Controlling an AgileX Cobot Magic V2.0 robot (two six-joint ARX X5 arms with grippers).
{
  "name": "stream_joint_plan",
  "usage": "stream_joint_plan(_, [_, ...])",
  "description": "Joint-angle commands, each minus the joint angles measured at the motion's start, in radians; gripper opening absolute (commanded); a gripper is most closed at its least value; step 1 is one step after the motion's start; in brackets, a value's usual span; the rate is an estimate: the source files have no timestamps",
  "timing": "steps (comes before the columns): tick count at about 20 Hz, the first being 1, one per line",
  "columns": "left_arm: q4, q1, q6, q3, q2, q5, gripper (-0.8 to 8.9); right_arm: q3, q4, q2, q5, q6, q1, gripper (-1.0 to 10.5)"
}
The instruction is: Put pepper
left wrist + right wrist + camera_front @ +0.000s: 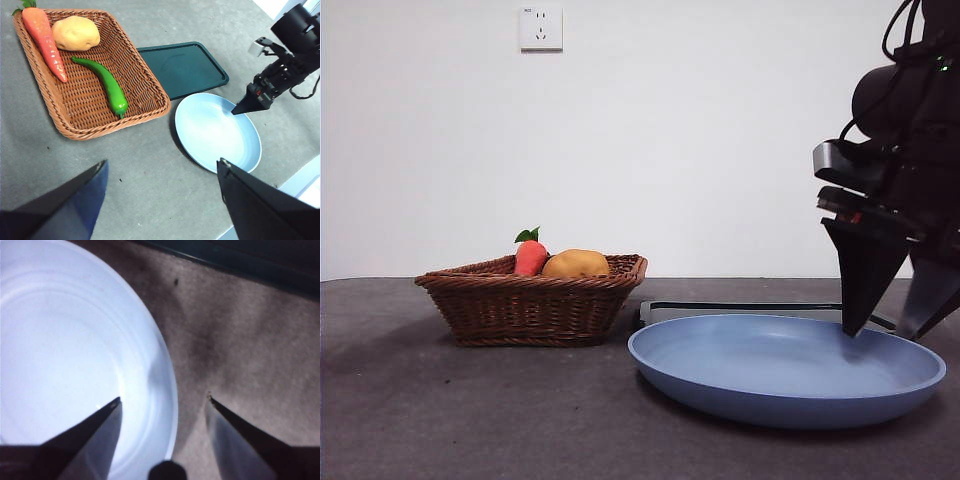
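My right gripper will next take hold of the blue plate by its rim (932, 362), which leaves the blue plate's broad middle (770, 350) free for the pepper.
The glossy green pepper (107, 85) lies inside the wicker basket (60, 127), beside a carrot and a potato; in the front view the basket's wall (530, 312) hides it. The blue plate (790, 370) lies to the right of the basket. My right gripper (164, 397) is open and empty, low over the plate's right rim (167, 370), one jaw inside the rim and one outside. It also shows in the front view (880, 335). My left gripper (162, 161) is open and empty, high above the table, well clear of the basket and the plate (215, 135).
An orange carrot (47, 42) and a tan potato (76, 33) share the basket and show above its rim in the front view. A dark green tray (185, 67) lies behind the plate. A wall socket (541, 28) is on the back wall.
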Motion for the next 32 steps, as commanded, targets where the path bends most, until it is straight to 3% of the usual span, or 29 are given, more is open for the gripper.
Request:
stream_joint_plan(1, [0.011, -0.004, -0.013, 0.014, 0.002, 0.0, 3.79, 0.016, 0.016, 0.04, -0.007, -0.008, 0.005, 2.3])
stream_joint_plan(4, [0.011, -0.004, -0.015, 0.014, 0.002, 0.0, 3.79, 0.016, 0.022, 0.071, -0.024, -0.008, 0.005, 1.8])
stream_joint_plan(8, [0.012, -0.004, -0.019, 0.014, 0.006, -0.003, 3.76, 0.016, 0.03, 0.075, -0.024, -0.003, 0.007, 0.1])
stream_joint_plan(15, [0.105, -0.086, -0.056, 0.014, 0.15, -0.063, 3.75, 0.016, -0.027, -0.085, -0.024, 0.068, 0.007, 0.1])
stream_joint_plan(19, [0.235, -0.229, -0.085, 0.061, 0.341, -0.208, 3.75, 0.016, -0.093, -0.309, -0.021, 0.113, 0.006, 0.1])
stream_joint_plan(24, [0.243, -0.359, -0.074, 0.284, 0.689, -0.4, 3.74, 0.016, -0.17, -0.546, -0.021, 0.164, 0.006, 0.1])
stream_joint_plan(27, [0.225, -0.384, -0.071, 0.428, 0.887, -0.475, 3.75, 0.016, -0.19, -0.666, -0.019, 0.191, 0.006, 0.1])
stream_joint_plan(32, [0.22, -0.383, -0.07, 0.576, 1.123, -0.515, 3.74, 0.016, -0.219, -0.801, -0.016, 0.234, 0.006, 0.1])
